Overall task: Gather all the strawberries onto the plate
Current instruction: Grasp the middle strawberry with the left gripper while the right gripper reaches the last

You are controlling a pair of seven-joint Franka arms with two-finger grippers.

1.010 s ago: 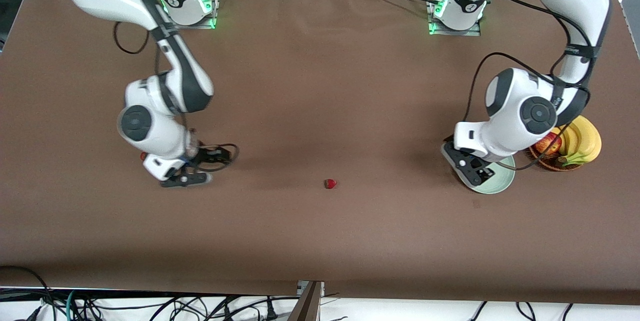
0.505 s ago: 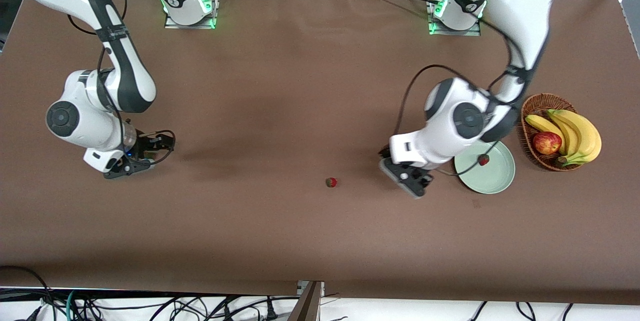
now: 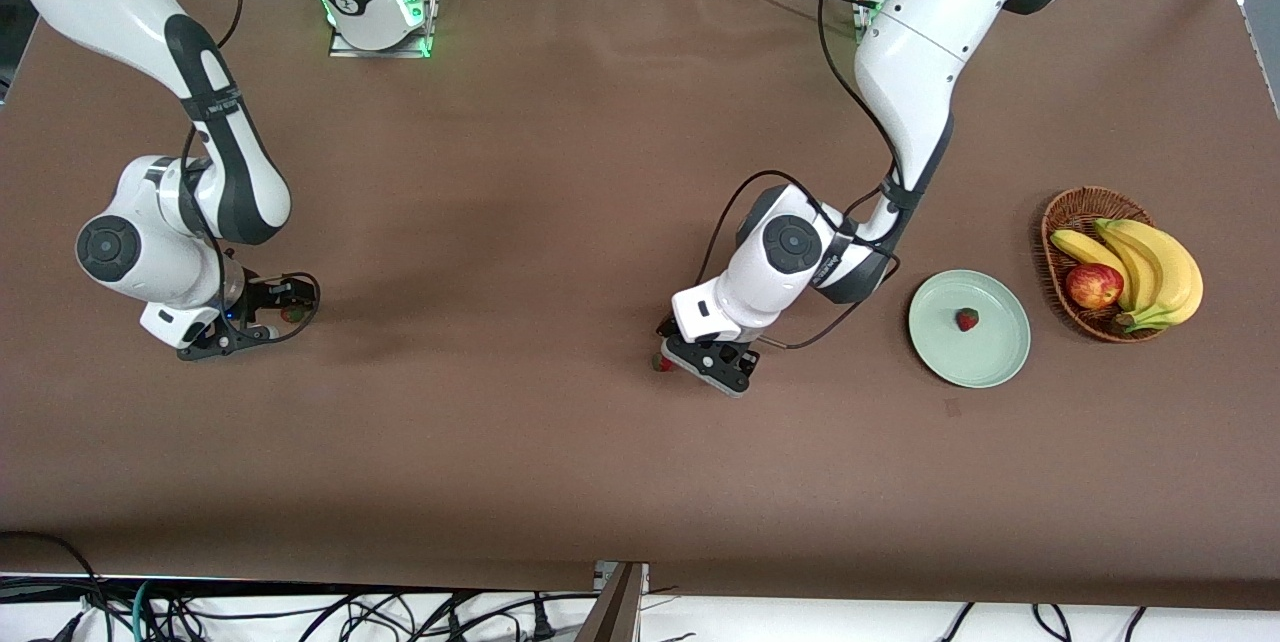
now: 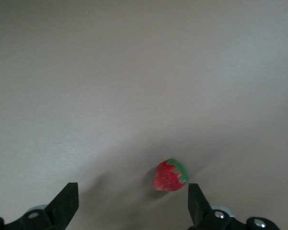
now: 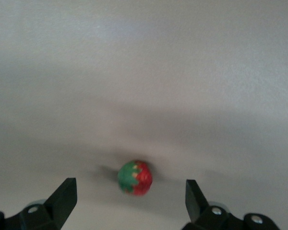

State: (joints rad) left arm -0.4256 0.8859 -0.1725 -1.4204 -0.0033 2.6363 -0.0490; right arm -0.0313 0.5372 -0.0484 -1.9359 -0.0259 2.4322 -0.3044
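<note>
The left gripper takes hold of the strawberry across its green leafy cap and red body (image 3: 662, 362) next, to collect the strawberry into the plate (image 3: 990, 354).
One strawberry (image 3: 966, 319) lies on the pale green plate (image 3: 990, 354). A second strawberry (image 3: 660, 362) (image 4: 170, 175) lies on the brown table near its middle. My left gripper (image 3: 712, 364) (image 4: 132, 207) hangs low and open right beside it; the berry sits just ahead of the gap, close to one fingertip (image 4: 196, 201). A third strawberry (image 3: 292, 315) (image 5: 135, 178) lies toward the right arm's end of the table. My right gripper (image 3: 232, 334) (image 5: 129, 201) hovers open next to it, the berry just ahead of its fingertips (image 5: 65, 196), nothing held.
A brown wicker basket (image 3: 1072, 212) with bananas (image 3: 1150, 262) and a red apple (image 3: 1092, 285) stands beside the plate at the left arm's end of the table. Cables trail from both wrists. The brown table (image 3: 560, 182) spreads wide between the arms.
My left arm has swung from over the plate to the middle strawberry, uncovering a berry on the plate. My right arm has shifted toward its end of the table and lowered by its berry.
</note>
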